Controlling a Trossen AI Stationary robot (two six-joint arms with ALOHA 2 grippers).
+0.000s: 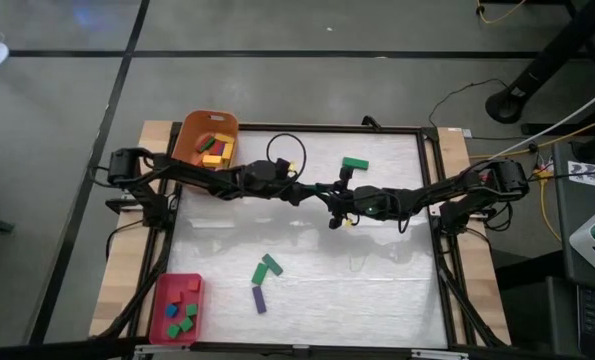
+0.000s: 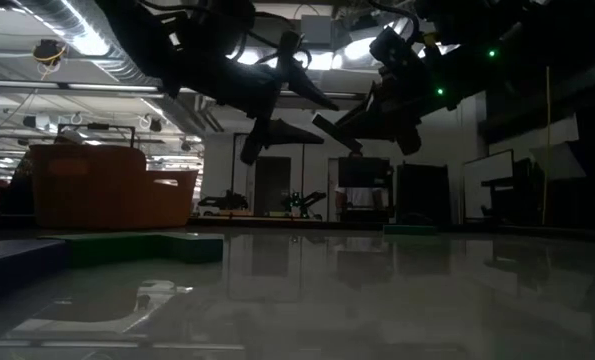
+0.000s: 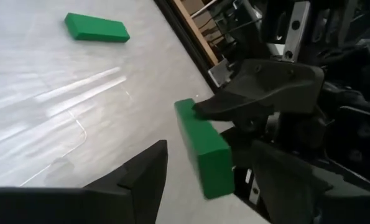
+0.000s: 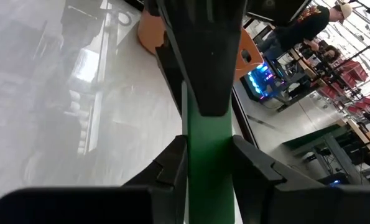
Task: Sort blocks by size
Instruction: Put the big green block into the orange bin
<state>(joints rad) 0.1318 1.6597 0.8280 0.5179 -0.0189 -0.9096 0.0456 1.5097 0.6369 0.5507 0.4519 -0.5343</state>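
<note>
My left gripper grabs the green bar by its loose end (image 3: pixel 213 169) next, to sort it into the orange tub.
My right gripper (image 4: pixel 209 149) is shut on a green bar (image 4: pixel 208 118), held in the air over the table's middle (image 1: pixel 339 208). My left gripper (image 1: pixel 324 189) meets it there, open. In the left wrist view one left finger (image 3: pixel 141 177) stands clear of the same green bar (image 3: pixel 203 152). In the right wrist view a left finger (image 4: pixel 203 50) covers the bar's far end. Both grippers show high above the table in the low view (image 2: pixel 322 115). Another green bar (image 1: pixel 355 163) lies flat on the table beyond them. Two green blocks (image 1: pixel 267 268) and a purple bar (image 1: pixel 259 298) lie toward the near edge. My right gripper pinches the green bar's two long sides (image 4: pixel 208 134) between its two fingers, which lie across the bar. It comes from the table's right. The bar is lifted clear of the table and reaches on past the fingertips. My left gripper: I cannot tell whether a finger touches the bar.
An orange tub (image 1: pixel 192 130) at the far left corner holds yellow, red, purple and green blocks. A flat red tray (image 1: pixel 163 300) at the near left corner holds green and blue cubes. A black cable loop (image 1: pixel 287 150) stands up from my left arm. A raised frame (image 1: pixel 429 200) borders the table.
</note>
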